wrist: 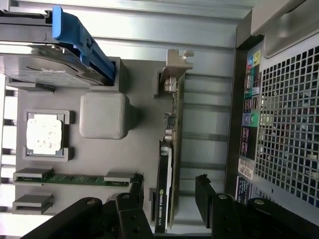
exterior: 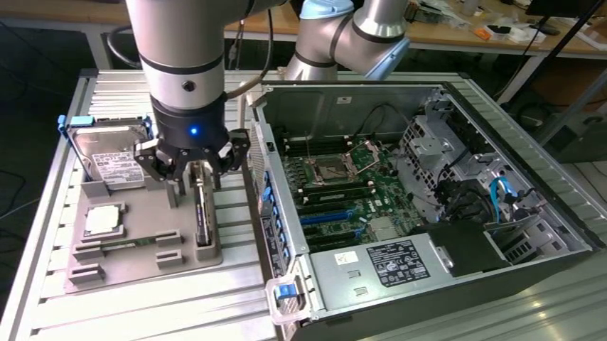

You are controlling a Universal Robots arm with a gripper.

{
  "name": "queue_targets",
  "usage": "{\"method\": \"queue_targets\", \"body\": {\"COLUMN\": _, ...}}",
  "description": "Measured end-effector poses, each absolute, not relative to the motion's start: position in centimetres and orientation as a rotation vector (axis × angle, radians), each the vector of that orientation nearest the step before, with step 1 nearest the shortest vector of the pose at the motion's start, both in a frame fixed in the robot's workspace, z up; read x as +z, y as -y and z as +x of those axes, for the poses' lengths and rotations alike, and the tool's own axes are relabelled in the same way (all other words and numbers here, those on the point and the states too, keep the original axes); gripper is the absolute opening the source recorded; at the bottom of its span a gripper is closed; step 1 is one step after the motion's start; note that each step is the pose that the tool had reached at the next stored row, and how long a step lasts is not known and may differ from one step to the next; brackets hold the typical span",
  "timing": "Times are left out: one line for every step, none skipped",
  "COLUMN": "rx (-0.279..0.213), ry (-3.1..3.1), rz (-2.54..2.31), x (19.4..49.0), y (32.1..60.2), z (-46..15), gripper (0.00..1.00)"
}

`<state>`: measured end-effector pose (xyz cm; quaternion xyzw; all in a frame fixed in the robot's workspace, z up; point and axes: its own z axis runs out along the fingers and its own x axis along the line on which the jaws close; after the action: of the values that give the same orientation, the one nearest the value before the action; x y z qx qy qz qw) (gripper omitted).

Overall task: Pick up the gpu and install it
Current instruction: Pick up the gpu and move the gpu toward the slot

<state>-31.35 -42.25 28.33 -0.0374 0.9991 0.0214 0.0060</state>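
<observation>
My gripper has to grab the GPU next by the flat sides of its black cooler (exterior: 202, 212), because connectors and parts stick out near the bracket.
The gpu (exterior: 203, 213) is a thin dark card with a black cooler. It stands on edge in a slot of the grey holder plate (exterior: 142, 263), at the side nearest the computer case. In the wrist view the gpu (wrist: 167, 144) is seen edge-on, its silvery end bracket at the far end from me. My gripper (exterior: 195, 174) hangs just above it and is open. The gripper (wrist: 169, 191) has one finger on each side of the card's cooler end, with a small gap either side. Nothing is held.
The holder plate also carries a hard drive (exterior: 109, 160) with a blue frame, a square processor chip (wrist: 44, 135) and a memory stick (wrist: 75, 178). The open computer case (exterior: 531, 213) lies at the exterior view's right, motherboard (exterior: 356, 188) with blue slots exposed, its rear panel (wrist: 289, 129) close beside the gpu.
</observation>
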Motion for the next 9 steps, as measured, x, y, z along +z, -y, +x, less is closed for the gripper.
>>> {"method": "queue_targets", "body": {"rx": 0.067, "ry": -3.127, "rz": -0.117, "x": 28.2, "y": 42.3, "z": -31.3, "gripper": 0.54}}
{"method": "queue_targets", "body": {"rx": 0.067, "ry": -3.127, "rz": -0.117, "x": 28.0, "y": 42.3, "z": -31.3, "gripper": 0.54}}
{"method": "queue_targets", "body": {"rx": 0.067, "ry": -3.127, "rz": -0.117, "x": 27.8, "y": 42.3, "z": -31.3, "gripper": 0.54}}
{"method": "queue_targets", "body": {"rx": 0.067, "ry": -3.127, "rz": -0.117, "x": 27.6, "y": 42.3, "z": -31.3, "gripper": 0.54}}
{"method": "queue_targets", "body": {"rx": 0.067, "ry": -3.127, "rz": -0.117, "x": 27.4, "y": 42.3, "z": -31.3, "gripper": 0.54}}
{"method": "queue_targets", "body": {"rx": 0.067, "ry": -3.127, "rz": -0.117, "x": 27.2, "y": 42.3, "z": -31.3, "gripper": 0.54}}
{"method": "queue_targets", "body": {"rx": 0.067, "ry": -3.127, "rz": -0.117, "x": 27.1, "y": 42.3, "z": -31.3, "gripper": 0.54}}
{"method": "queue_targets", "body": {"rx": 0.067, "ry": -3.127, "rz": -0.117, "x": 26.9, "y": 42.3, "z": -31.4, "gripper": 0.54}}
{"method": "queue_targets", "body": {"rx": 0.067, "ry": -3.127, "rz": -0.117, "x": 26.7, "y": 42.3, "z": -31.5, "gripper": 0.54}}
